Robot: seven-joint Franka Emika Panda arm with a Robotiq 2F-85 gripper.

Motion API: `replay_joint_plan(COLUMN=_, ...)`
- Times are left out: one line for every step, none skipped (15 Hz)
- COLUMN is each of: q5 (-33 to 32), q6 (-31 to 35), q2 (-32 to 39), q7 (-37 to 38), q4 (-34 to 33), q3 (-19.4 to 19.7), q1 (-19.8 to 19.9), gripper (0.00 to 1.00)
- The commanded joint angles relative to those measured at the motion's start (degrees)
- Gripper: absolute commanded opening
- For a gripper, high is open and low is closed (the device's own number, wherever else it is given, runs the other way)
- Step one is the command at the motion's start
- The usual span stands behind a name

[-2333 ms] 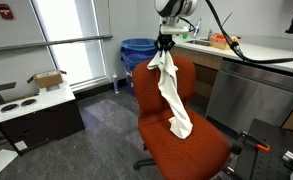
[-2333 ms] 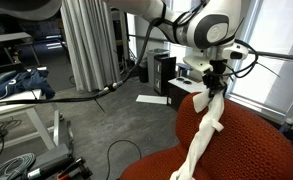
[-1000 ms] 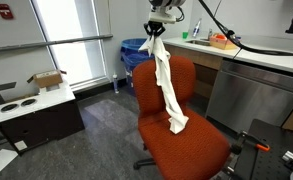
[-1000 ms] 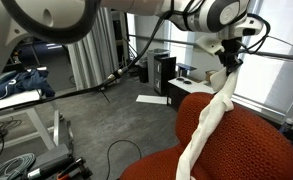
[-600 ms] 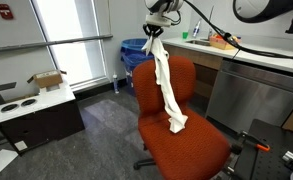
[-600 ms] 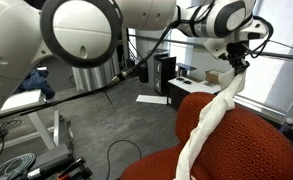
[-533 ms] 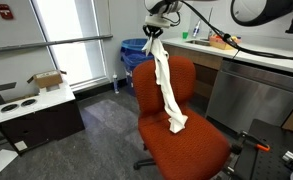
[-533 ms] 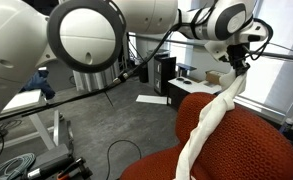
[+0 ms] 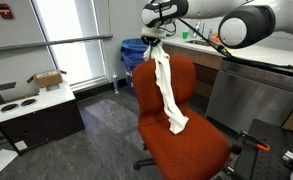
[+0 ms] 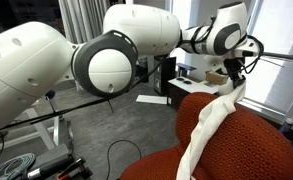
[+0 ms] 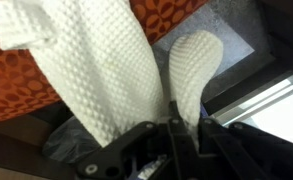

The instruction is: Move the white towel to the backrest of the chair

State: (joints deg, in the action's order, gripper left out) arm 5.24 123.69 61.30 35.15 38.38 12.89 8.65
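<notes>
The white towel crosses the backrest's top edge point(image 9: 178, 56) point(image 11: 176, 24) to my fingers beyond it. The towel would stay draped if I let go, so my gripper should open.
The white towel point(image 9: 167, 85) hangs as a long strip from my gripper point(image 9: 154, 42) down over the front of the orange chair's backrest point(image 9: 186, 80) to the seat. In an exterior view the towel point(image 10: 208, 125) runs up the chair point(image 10: 256, 140) to my gripper point(image 10: 233, 72), which is above the top edge of the backrest. In the wrist view my gripper point(image 11: 178, 125) is shut on a fold of the towel point(image 11: 101, 70), with orange fabric point(image 11: 26, 75) beneath.
A blue bin point(image 9: 136, 52) stands behind the chair. A counter point(image 9: 251, 50) with items runs along one side. A low cabinet with a cardboard box point(image 9: 48, 80) stands by the window. Cables and a desk point(image 10: 26, 100) lie across the room.
My gripper has carried the towel's top end up and back over the top of the backrest. The towel has been drawn out straighter along the chair.
</notes>
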Motion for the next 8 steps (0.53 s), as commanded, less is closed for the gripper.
replay_joint_plan(q5=0.0, q6=-0.1, q2=0.1, q7=0.0, q4=-0.3, q3=0.0, q1=0.0, gripper=0.0)
replay_joint_plan(q5=0.0, q6=-0.1, q2=0.1, q7=0.0, q4=-0.5, q3=0.0, q1=0.1, gripper=0.0)
replay_joint_plan(q5=0.0, q6=-0.2, q2=0.1, q7=0.0, q4=-0.7, q3=0.0, q1=0.1, gripper=0.0)
replay_joint_plan(q5=0.0, q6=-0.2, q2=0.1, q7=0.0, q4=-0.7, q3=0.0, q1=0.1, gripper=0.0)
replay_joint_plan(q5=0.0, q6=-0.2, q2=0.1, q7=0.0, q4=-0.8, q3=0.0, q1=0.1, gripper=0.0)
replay_joint_plan(q5=0.0, q6=-0.2, q2=0.1, q7=0.0, q4=-0.8, q3=0.0, q1=0.1, gripper=0.0)
replay_joint_plan(q5=0.0, q6=-0.2, q2=0.2, q7=0.0, q4=-0.8, q3=0.0, q1=0.1, gripper=0.0)
replay_joint_plan(q5=0.0, q6=-0.2, q2=0.2, q7=0.0, q4=-0.9, q3=0.0, q1=0.2, gripper=0.0)
